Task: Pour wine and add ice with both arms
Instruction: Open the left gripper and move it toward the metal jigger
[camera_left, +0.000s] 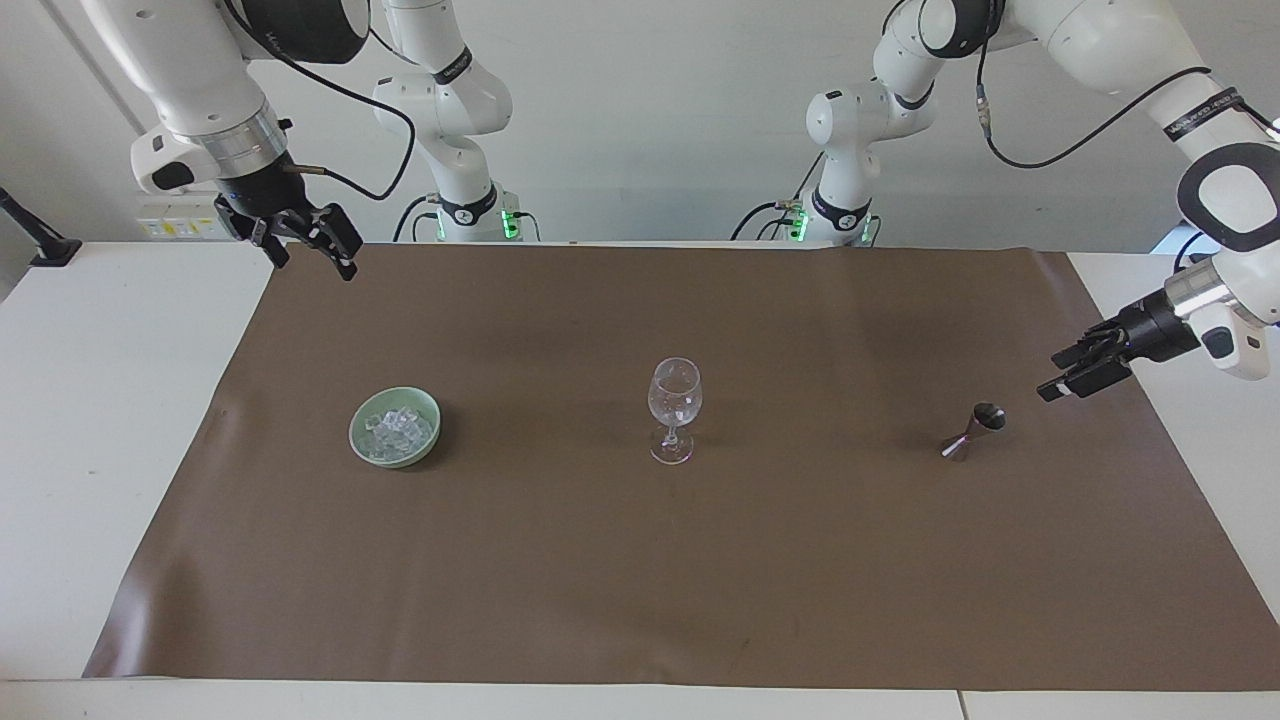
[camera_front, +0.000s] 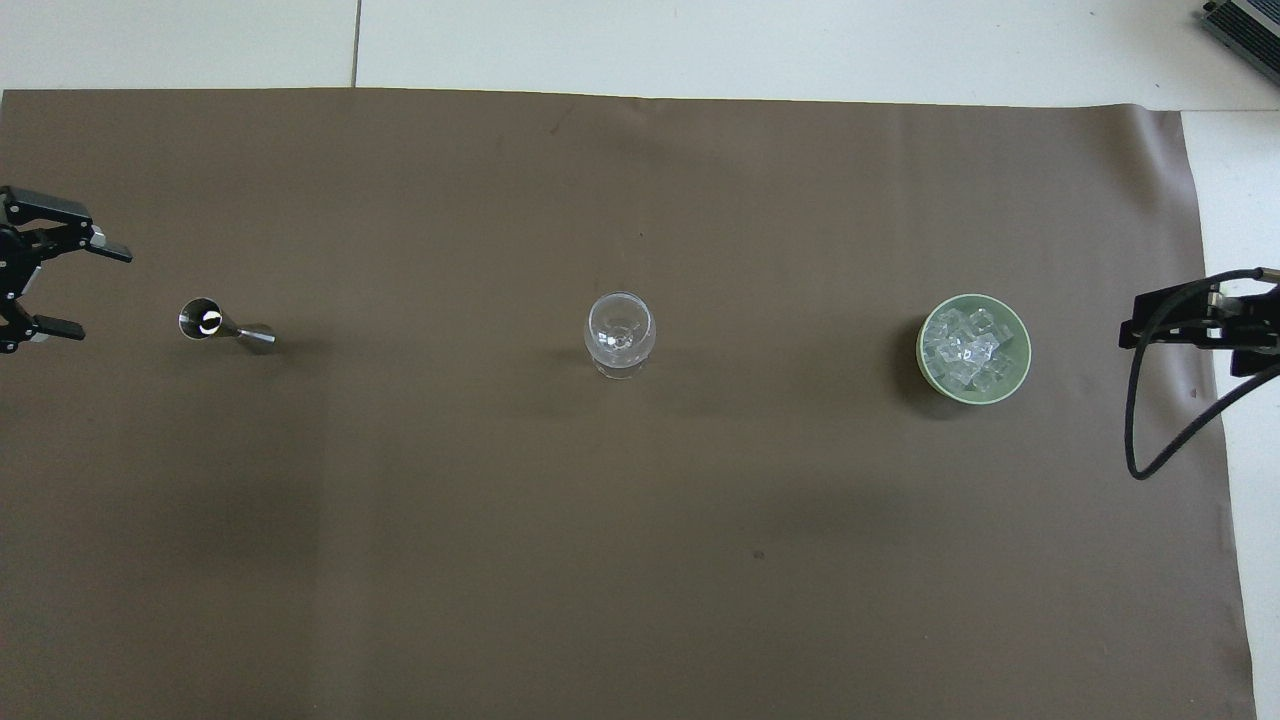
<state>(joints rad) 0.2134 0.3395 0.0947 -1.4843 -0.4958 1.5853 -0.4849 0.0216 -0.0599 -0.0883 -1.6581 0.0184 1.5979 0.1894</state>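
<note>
I will next use my left gripper to grab the jigger by its narrow waist between the cups, because the cups widen with sloping sides.
A clear stemmed wine glass (camera_left: 675, 400) (camera_front: 620, 330) stands upright mid-mat. Ice (camera_left: 398, 430) (camera_front: 965, 345) fills a pale green bowl (camera_left: 358, 440) (camera_front: 1026, 352) toward the right arm's end. A small steel jigger (camera_left: 973, 430) (camera_front: 225, 325) stands toward the left arm's end. I cannot make out the wine; the jigger's upper cup shows only a glint. My left gripper (camera_left: 1062, 378) (camera_front: 100, 293) hangs open and turned sideways, low over the mat beside the jigger, apart from it. My right gripper (camera_left: 310, 262) waits open and empty, high over the mat's edge near the bowl.
A brown mat (camera_left: 640, 580) covers most of the white table (camera_left: 110, 400). The right arm's black cable (camera_front: 1140, 420) loops down over the mat's edge beside the bowl. Black clamp posts (camera_left: 40, 240) stand at the table's ends.
</note>
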